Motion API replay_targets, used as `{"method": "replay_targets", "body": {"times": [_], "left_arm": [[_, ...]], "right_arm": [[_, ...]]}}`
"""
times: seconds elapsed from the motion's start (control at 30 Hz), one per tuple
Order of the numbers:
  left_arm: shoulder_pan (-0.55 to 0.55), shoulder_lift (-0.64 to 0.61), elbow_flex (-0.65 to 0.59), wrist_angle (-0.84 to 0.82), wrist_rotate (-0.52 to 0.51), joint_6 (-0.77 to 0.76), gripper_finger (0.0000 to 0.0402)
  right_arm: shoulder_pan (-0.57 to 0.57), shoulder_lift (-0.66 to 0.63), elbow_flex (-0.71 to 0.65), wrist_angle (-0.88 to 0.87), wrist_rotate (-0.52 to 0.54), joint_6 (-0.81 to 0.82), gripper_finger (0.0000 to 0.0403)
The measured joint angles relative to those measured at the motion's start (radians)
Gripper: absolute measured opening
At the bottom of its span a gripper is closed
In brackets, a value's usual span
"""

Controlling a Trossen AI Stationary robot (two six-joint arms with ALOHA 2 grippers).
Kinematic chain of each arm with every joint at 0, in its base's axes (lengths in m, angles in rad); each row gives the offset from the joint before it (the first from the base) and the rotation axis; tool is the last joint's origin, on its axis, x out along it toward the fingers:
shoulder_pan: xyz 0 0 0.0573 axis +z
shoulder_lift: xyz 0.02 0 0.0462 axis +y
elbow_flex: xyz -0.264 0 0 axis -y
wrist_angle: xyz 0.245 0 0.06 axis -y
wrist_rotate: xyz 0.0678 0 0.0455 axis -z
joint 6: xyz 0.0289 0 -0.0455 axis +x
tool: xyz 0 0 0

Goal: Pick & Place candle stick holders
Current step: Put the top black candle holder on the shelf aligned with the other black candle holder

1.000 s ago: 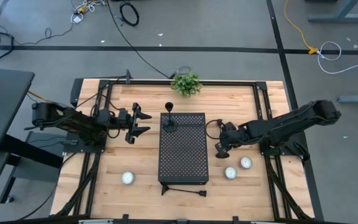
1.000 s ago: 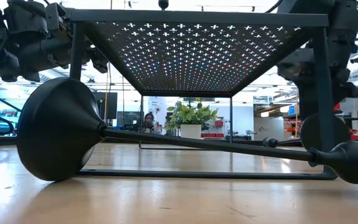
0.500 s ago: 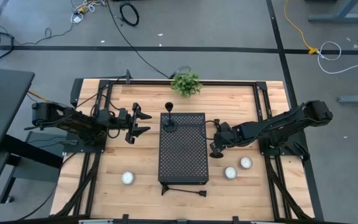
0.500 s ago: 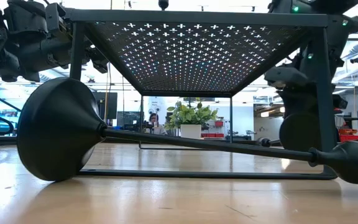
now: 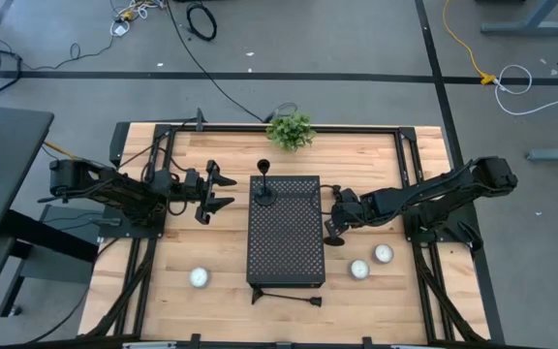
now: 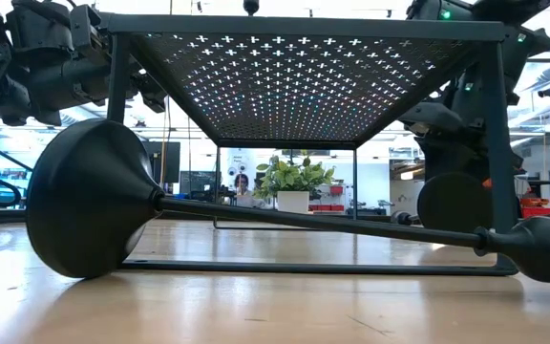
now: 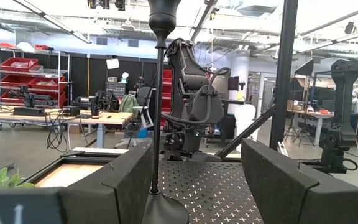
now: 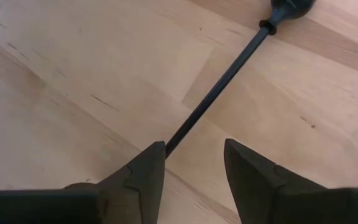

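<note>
The second candle stick holder should stand on the black perforated shelf, so my right gripper should grab its stem next.
Three black candle stick holders show. One stands upright on the far end of the black perforated box; its stem also shows in the left wrist view. One lies on its side on the table before the box's near end, close in the low view. The third is at my right gripper, just right of the box. My left gripper is open and empty, left of the box, facing the upright holder. My right gripper is open and empty above the third holder's stem, which comes out beside one fingertip; the fingers hide the stem's base end. The stem runs forward past the fingertips to the cup. The round base faces the near edge.
Three small white candles lie on the table: one at the near left, two at the near right. A small green plant stands at the far edge. The box's leg stands close by the third holder's base.
My right gripper has gone toward the table's left, closer to the box, over the third holder. In the low view the third holder's round base shows close to the box's leg.
</note>
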Motion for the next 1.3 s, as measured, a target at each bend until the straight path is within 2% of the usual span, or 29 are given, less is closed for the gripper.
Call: {"method": "replay_targets", "body": {"times": [0.3, 0.5, 0.7, 0.93, 1.1, 1.3], "left_arm": [[0.000, 0.000, 0.000, -0.001, 0.000, 0.000, 0.0243], [0.000, 0.000, 0.000, -0.001, 0.000, 0.000, 0.0243], [0.000, 0.000, 0.000, -0.001, 0.000, 0.000, 0.0243], [0.000, 0.000, 0.000, -0.001, 0.000, 0.000, 0.0243], [0.000, 0.000, 0.000, -0.001, 0.000, 0.000, 0.0243], [0.000, 0.000, 0.000, -0.001, 0.000, 0.000, 0.0243]], "right_arm": [[0.000, 0.000, 0.000, -0.008, 0.001, 0.013, 0.0167], [0.000, 0.000, -0.004, -0.092, 0.030, 0.063, 0.0167], [-0.002, 0.000, -0.055, 0.029, 0.036, 0.082, 0.0167], [-0.013, -0.002, -0.146, 0.045, 0.037, 0.125, 0.0156], [-0.013, -0.005, -0.171, 0.054, 0.048, 0.118, 0.0114], [-0.024, -0.004, -0.172, 0.052, 0.045, 0.062, 0.0013]]}}
